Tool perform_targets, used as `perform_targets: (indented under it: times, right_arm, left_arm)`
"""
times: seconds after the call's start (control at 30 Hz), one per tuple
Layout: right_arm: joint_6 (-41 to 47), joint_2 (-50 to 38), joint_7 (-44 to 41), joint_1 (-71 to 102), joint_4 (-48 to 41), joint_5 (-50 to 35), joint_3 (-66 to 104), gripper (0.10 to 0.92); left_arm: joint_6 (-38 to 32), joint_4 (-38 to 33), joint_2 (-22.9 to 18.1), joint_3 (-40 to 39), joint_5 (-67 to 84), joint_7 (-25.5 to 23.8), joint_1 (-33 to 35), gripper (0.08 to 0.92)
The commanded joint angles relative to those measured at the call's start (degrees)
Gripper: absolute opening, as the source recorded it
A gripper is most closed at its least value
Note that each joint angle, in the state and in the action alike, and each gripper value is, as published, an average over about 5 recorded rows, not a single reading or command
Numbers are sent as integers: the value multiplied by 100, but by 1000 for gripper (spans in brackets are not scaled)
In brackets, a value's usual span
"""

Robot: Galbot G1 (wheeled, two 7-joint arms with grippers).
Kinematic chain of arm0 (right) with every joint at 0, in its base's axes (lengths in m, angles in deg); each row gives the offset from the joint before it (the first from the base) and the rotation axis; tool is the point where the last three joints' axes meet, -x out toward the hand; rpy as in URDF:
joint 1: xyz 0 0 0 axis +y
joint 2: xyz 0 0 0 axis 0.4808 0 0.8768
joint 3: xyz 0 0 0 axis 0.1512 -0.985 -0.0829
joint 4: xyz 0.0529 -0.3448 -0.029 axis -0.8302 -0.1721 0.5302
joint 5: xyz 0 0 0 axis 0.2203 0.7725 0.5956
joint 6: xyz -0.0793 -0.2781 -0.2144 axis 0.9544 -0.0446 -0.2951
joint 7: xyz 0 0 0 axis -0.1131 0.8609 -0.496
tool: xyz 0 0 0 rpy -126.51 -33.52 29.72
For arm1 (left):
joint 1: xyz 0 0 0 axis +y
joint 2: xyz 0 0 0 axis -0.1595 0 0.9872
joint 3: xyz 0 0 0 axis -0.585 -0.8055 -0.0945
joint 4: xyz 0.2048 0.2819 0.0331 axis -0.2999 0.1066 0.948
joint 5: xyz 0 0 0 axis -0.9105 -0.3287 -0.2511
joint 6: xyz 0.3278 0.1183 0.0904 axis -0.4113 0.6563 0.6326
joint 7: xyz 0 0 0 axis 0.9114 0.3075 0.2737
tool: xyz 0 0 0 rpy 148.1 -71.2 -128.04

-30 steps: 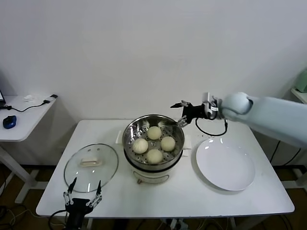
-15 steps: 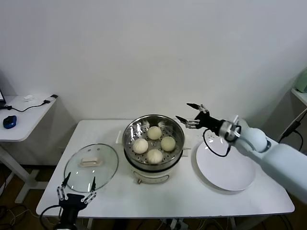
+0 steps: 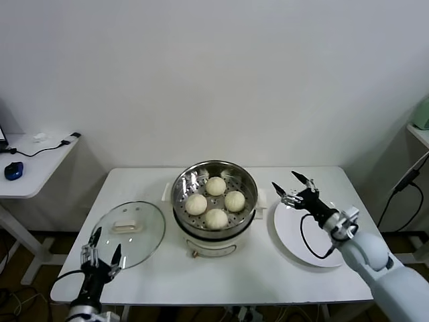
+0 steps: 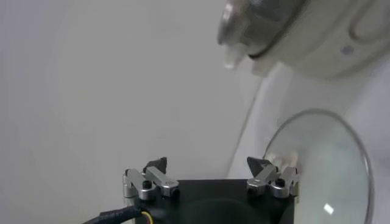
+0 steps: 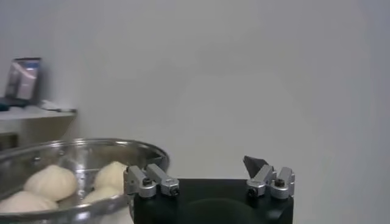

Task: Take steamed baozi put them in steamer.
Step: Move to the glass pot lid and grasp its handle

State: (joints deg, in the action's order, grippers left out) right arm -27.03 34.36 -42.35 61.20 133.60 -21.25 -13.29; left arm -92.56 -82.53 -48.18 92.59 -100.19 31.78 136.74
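Note:
The glass lid is wide and lies flat on the tabletop, so my left gripper needs to grab the lid by its raised handle (image 3: 126, 227) next.
Several cream-white steamed baozi (image 3: 215, 186) lie on the perforated tray inside the shiny steel steamer (image 3: 184, 182), which stands on its cream base at the table's middle. My right gripper (image 3: 293, 188) hovers open and empty to the right of the steamer, over the far left edge of the white plate (image 3: 315, 235). In the right wrist view the open gripper (image 5: 201, 170) has the steamer's rim (image 5: 79, 145) and the baozi (image 5: 52, 181) off to one side. My left gripper (image 3: 104, 243) is open and empty at the table's front left, beside the glass lid (image 3: 127, 228).
The glass lid (image 4: 317, 164) lies flat on the table left of the steamer base (image 4: 304, 36). A side table (image 3: 27, 181) with a blue mouse (image 3: 13, 170) stands at the far left. A white wall runs behind the table.
My right gripper has drawn back from the steamer's right rim, moving right and down to over the plate's edge. The left gripper has shifted slightly left at the front edge.

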Motion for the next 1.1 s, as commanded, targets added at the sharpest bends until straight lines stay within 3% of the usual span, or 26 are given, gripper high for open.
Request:
perform_targets:
  times: [0.03, 0.6, 1.1]
  right_arm:
    - [-31, 775, 201, 1365, 18, 547, 1467, 823]
    - [-158, 826, 185, 1755, -113, 587, 1925, 823]
    - [-232, 894, 112, 1845, -167, 692, 2046, 823]
  left_arm:
    - [282, 1592, 169, -301, -2177, 375, -1282, 823]
    - [818, 3352, 385, -721, -1989, 696, -2522, 823]
    - [1062, 4096, 515, -751, -1885, 1082, -3199, 823]
